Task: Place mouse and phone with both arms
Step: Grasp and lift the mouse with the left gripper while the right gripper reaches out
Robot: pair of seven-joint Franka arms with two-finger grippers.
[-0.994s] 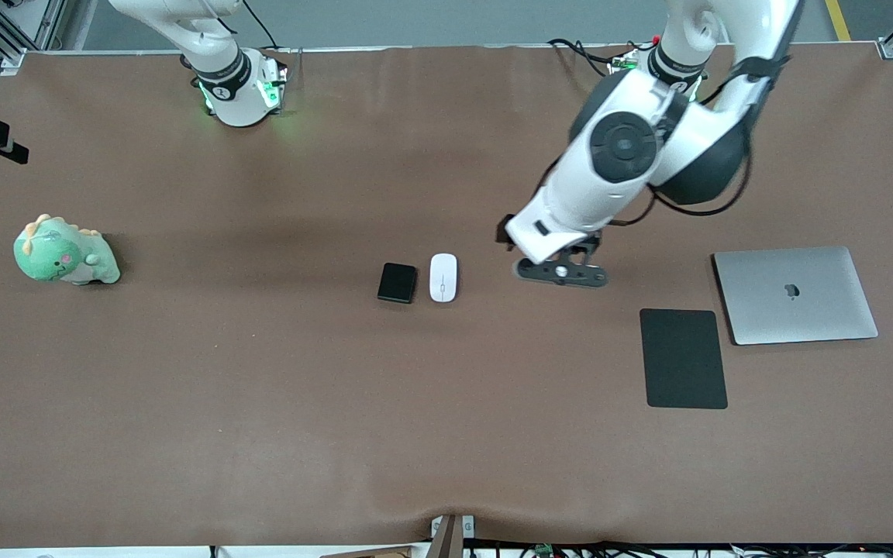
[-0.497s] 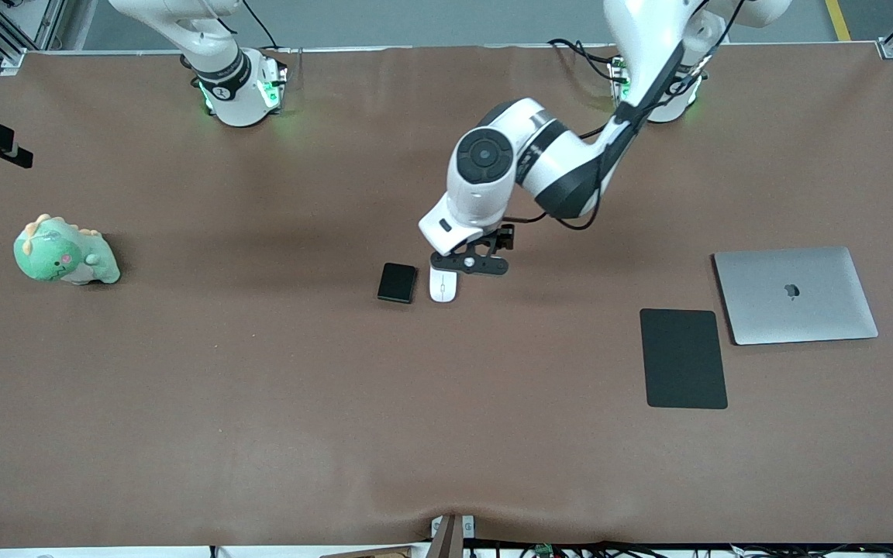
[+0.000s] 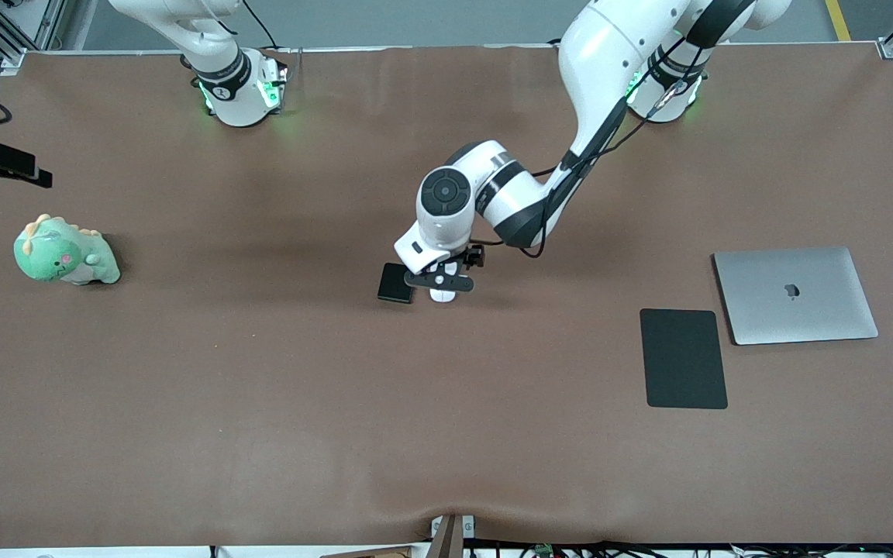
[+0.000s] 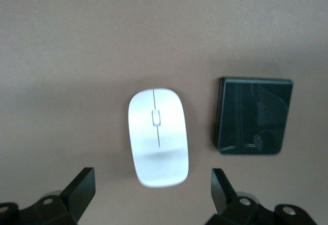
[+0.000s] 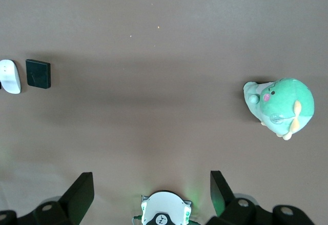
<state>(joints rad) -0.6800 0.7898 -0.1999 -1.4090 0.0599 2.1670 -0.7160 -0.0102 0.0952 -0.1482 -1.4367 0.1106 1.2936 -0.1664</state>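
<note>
My left gripper needs to grab the white mouse by the sides of its rear half (image 4: pixel 162 166) next. It will then put the mouse down on the black mouse pad.
The white mouse (image 3: pixel 443 295) lies mid-table, beside the black phone (image 3: pixel 396 284), which is toward the right arm's end. My left gripper (image 3: pixel 439 280) hangs open just over the mouse and covers most of it in the front view. In the left wrist view the mouse (image 4: pixel 158 137) lies between and just ahead of the spread fingertips (image 4: pixel 82 190), and the phone (image 4: pixel 253 116) lies beside it. My right gripper (image 5: pixel 152 197) is open and empty, high up at the left edge of the front view. Its camera sees the mouse (image 5: pixel 9 76) and phone (image 5: pixel 38 74) far off.
A closed silver laptop (image 3: pixel 795 294) and a matte black mouse pad (image 3: pixel 683 358) lie toward the left arm's end. A green dinosaur plush (image 3: pixel 65 252) sits toward the right arm's end and also shows in the right wrist view (image 5: pixel 279 106).
My left arm has swung from near the laptop toward the table's middle and lowered; its gripper now sits over the mouse. The mouse and phone have not moved.
</note>
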